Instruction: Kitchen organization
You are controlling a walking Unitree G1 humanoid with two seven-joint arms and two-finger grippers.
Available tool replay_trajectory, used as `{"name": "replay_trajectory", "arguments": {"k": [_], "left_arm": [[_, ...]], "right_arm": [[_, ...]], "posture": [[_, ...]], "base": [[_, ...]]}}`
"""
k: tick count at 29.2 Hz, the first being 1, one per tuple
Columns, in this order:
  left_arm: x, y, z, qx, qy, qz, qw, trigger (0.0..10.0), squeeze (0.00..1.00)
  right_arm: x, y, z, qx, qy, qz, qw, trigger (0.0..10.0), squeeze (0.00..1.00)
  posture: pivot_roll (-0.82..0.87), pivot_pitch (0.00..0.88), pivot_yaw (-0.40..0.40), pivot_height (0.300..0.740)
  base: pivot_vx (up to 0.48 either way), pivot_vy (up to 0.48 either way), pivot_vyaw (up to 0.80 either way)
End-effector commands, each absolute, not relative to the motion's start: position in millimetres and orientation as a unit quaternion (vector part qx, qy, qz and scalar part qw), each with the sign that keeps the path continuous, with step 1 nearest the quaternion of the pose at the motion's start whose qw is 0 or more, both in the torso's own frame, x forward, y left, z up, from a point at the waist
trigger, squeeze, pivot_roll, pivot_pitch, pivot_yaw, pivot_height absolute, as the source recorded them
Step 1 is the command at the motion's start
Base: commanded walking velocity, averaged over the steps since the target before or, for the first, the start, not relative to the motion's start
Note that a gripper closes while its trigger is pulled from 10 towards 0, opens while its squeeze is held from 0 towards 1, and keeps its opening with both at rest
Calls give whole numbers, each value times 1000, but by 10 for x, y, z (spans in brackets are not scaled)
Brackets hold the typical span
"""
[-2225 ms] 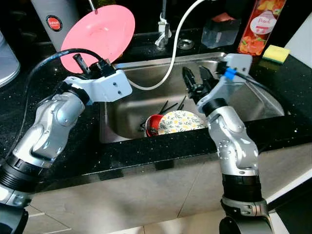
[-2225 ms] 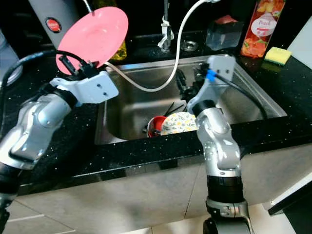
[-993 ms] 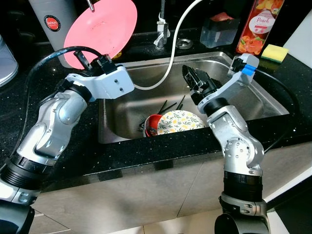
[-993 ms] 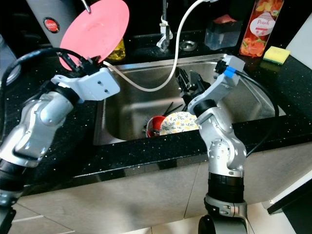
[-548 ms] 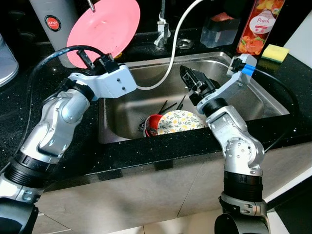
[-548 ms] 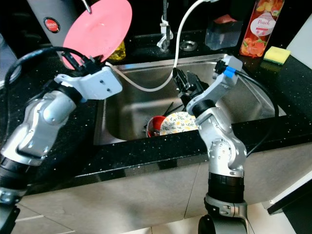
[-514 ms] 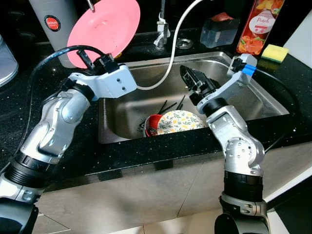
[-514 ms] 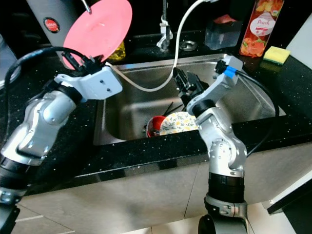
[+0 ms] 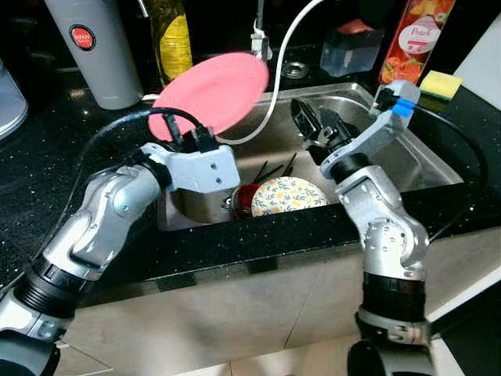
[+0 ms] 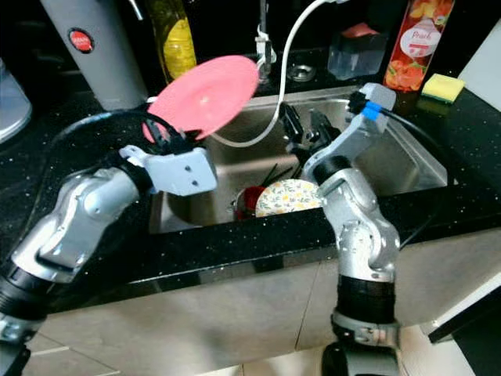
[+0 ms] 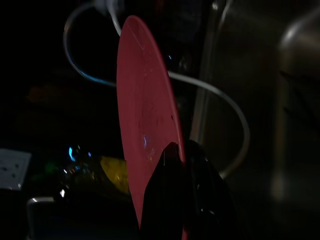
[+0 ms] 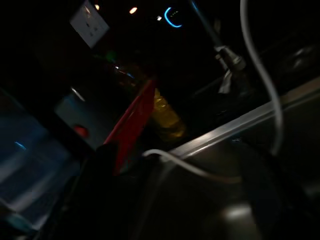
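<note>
Next, my right gripper grabs the pink plate by its free rim [image 9: 266, 79], since my left gripper's fingers already cover the plate's lower rim.
My left gripper [image 9: 182, 135] is shut on the lower rim of a pink plate [image 9: 213, 92]. The plate tilts over the left end of the steel sink [image 9: 427, 157]; the left wrist view shows the pink plate [image 11: 142, 120] edge-on, pinched between the black fingers [image 11: 165, 200]. My right gripper [image 9: 315, 119] hangs open over the middle of the sink, holding nothing. Below it in the basin lie a floral plate [image 9: 286, 196] and a red bowl [image 9: 247, 200], with dark utensils behind them.
A white hose [image 9: 280, 74] loops from the faucet [image 9: 261, 39] into the sink. On the black counter behind stand a grey flask [image 9: 94, 47], a yellow bottle [image 9: 174, 39], a clear container [image 9: 352, 48], a peach juice carton [image 9: 409, 39] and a yellow sponge [image 9: 441, 84].
My left arm has swung the pink plate down and to the right, from beside the grey flask to over the sink's left end. The right gripper has barely moved.
</note>
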State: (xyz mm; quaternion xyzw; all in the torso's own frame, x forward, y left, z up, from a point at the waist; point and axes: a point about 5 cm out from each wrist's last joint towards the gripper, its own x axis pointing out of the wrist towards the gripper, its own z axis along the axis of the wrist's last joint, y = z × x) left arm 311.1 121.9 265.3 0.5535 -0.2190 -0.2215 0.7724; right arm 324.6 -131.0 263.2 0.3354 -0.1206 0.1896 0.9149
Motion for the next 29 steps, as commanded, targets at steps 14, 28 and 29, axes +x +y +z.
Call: {"name": "replay_trajectory", "arguments": {"k": [14, 28, 29], "left_arm": [[3066, 834, 2628, 552, -269, -286, 735, 10000, 0], [2996, 698, 2560, 550, -286, -315, 719, 10000, 0], [2996, 697, 2557, 551, -286, -315, 718, 10000, 0]], "right_arm": [[3218, -1307, 2743, 476, -92, 252, 837, 10000, 0], [3278, -1262, 2565, 478, -15, 226, 849, 0, 0], [3288, -1273, 2553, 479, -13, 219, 850, 0, 0]], "posture": [[83, 59, 29, 740], [79, 59, 27, 740], [79, 59, 27, 740]], "base": [[0, 0, 0], [0, 0, 0], [0, 0, 0]]}}
